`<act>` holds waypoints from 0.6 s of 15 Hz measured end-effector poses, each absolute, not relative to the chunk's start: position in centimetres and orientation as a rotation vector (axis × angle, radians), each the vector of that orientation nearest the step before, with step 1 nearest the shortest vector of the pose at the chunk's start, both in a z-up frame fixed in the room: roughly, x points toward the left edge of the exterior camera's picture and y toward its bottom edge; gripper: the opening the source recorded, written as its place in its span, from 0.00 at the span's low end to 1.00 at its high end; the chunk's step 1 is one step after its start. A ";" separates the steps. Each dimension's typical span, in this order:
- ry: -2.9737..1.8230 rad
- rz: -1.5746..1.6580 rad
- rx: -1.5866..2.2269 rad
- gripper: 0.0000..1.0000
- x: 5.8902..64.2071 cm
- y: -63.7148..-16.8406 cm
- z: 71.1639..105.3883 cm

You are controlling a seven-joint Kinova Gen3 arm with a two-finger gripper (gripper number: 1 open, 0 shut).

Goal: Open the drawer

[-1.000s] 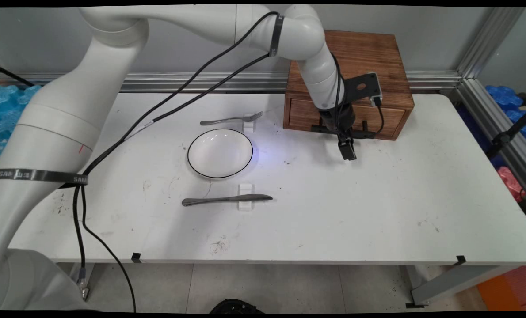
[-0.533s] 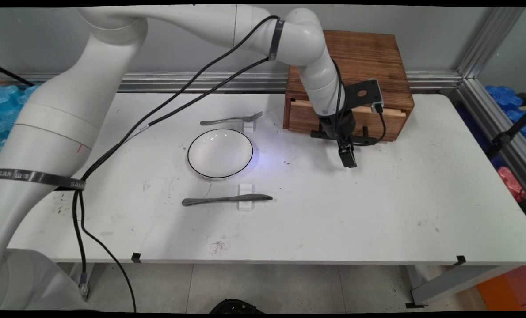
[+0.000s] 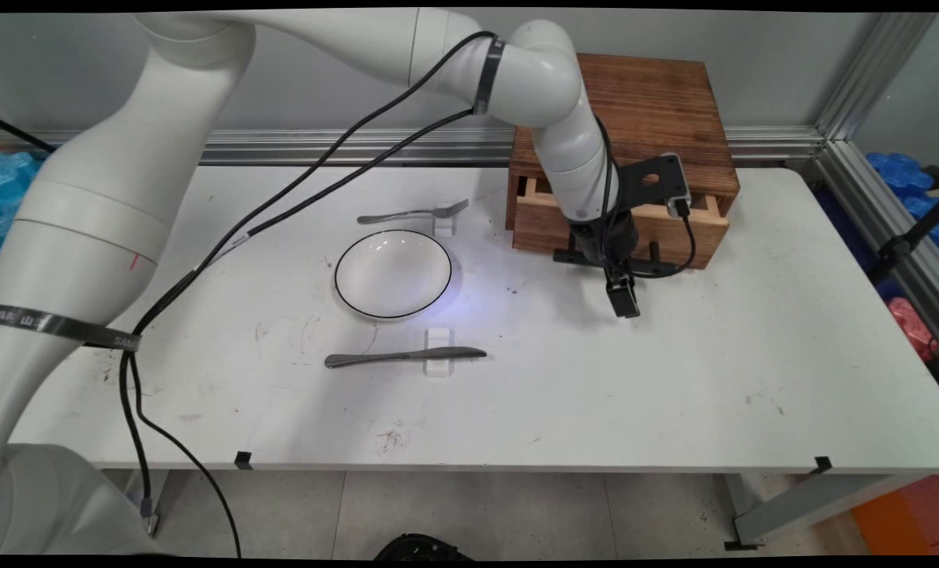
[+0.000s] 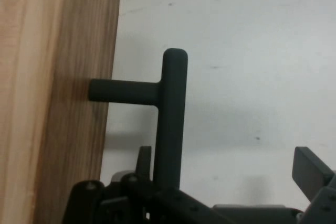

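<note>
I should next pull the wooden drawer by its black bar handle [image 4: 170,114] with one finger of my open gripper hooked behind the bar, to bring the drawer further out.
A wooden box [image 3: 643,102] stands at the table's back right, its drawer [image 3: 544,229] drawn partly out. The drawer front carries a black bar handle [image 3: 566,256] on short posts. My gripper [image 3: 615,282] is at that handle and stands open. In the hand view the handle [image 4: 170,114] runs upright beside the wooden drawer front [image 4: 52,77]. One finger [image 4: 144,156] sits behind the bar, on the drawer side. The other finger [image 4: 311,169] is far off to the right, over bare table. Nothing is clamped between them.
A white plate [image 3: 393,274] with a dark rim lies mid-table. A fork [image 3: 414,213] on a small white rest lies behind it, and a knife [image 3: 402,356] on another rest in front. An aluminium rail runs along the back wall.
The gripper has moved toward the table's near side, and the drawer has slid out of the box with it, from closed to partly open.
</note>
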State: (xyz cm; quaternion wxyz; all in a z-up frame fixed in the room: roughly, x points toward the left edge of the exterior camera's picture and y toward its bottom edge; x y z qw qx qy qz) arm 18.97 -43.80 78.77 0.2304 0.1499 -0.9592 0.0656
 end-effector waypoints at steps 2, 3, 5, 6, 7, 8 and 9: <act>-2.640 0.167 0.408 1.00 18.8 -42.9 79.0; -2.642 0.158 0.405 1.00 18.7 -42.4 79.1; -2.644 0.144 0.401 1.00 18.6 -41.5 79.3; -2.645 0.139 0.399 1.00 18.6 -41.2 79.4; -2.646 0.132 0.397 1.00 18.5 -40.8 79.5; -2.647 0.124 0.395 1.00 18.5 -40.3 79.6; -2.649 0.119 0.394 1.00 18.5 -40.0 79.6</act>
